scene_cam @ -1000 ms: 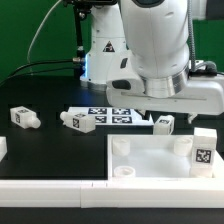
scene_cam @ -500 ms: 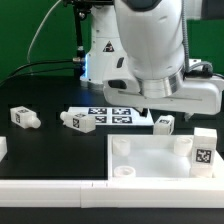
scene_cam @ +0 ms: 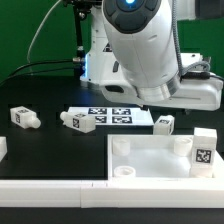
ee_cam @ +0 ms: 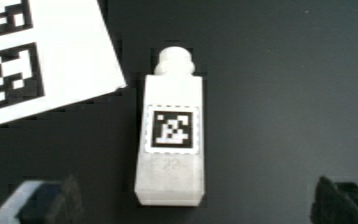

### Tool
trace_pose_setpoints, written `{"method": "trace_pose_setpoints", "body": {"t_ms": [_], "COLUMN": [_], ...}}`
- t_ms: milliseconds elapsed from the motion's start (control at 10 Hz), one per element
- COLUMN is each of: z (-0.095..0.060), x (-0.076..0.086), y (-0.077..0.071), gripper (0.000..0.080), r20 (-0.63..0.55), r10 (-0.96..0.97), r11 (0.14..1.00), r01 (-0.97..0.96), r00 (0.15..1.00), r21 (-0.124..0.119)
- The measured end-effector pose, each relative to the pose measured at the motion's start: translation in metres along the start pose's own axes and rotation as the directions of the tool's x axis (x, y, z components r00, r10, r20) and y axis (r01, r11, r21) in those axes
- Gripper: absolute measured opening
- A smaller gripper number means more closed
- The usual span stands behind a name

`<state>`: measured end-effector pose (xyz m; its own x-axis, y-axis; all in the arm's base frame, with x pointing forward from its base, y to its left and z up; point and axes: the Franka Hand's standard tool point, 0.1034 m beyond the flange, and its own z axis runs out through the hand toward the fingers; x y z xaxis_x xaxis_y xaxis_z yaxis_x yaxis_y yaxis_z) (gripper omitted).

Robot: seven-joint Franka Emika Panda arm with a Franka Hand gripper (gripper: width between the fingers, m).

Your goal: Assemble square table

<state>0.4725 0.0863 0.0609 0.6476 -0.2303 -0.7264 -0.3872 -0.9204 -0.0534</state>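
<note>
I'd miss the tagged leg (ee_cam: 171, 145) this high; I'll lower first.
The white square table top (scene_cam: 160, 160) with raised rim and round corner sockets lies at the front on the exterior view's right. One tagged leg (scene_cam: 203, 150) stands upright at its right corner. Three tagged legs lie on the black table: one (scene_cam: 22, 118), another (scene_cam: 78, 121) and a third (scene_cam: 164, 124). In the wrist view a tagged leg (ee_cam: 172, 135) lies flat between and just ahead of my gripper (ee_cam: 190, 208), whose fingers (ee_cam: 39, 200) stand wide apart and empty. Of the lying legs this is the rightmost in the exterior view, just behind the table top. In the exterior view the arm (scene_cam: 140, 50) hides the fingers.
The marker board (scene_cam: 110, 115) lies flat between the lying legs; its corner shows in the wrist view (ee_cam: 34, 60), close beside the leg. A long white bar (scene_cam: 50, 190) runs along the front edge. A small white block (scene_cam: 2, 148) sits at the left edge.
The arm's body has swung toward the exterior view's left and now fills more of the view's middle. The legs, table top and marker board have not moved.
</note>
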Motion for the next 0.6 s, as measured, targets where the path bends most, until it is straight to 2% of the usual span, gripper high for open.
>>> {"method": "trace_pose_setpoints", "body": {"t_ms": [100, 200, 400, 500, 600], "z": [0.004, 0.015, 0.032, 0.041, 0.044], "x": [0.001, 0.005, 0.013, 0.017, 0.017], "y": [0.002, 0.007, 0.016, 0.019, 0.015], "gripper": [0.0649, 0.0649, 0.0649, 0.0649, 0.0649], "r20": [0.011, 0.039, 0.082, 0.098, 0.080], "r10": [0.014, 0.048, 0.096, 0.121, 0.127], "r11": [1.000, 0.998, 0.994, 0.991, 0.992], "r01": [-0.014, -0.049, -0.100, -0.126, -0.128], "r00": [1.000, 0.998, 0.992, 0.988, 0.989], "r21": [0.013, 0.032, 0.044, 0.043, 0.010]}}
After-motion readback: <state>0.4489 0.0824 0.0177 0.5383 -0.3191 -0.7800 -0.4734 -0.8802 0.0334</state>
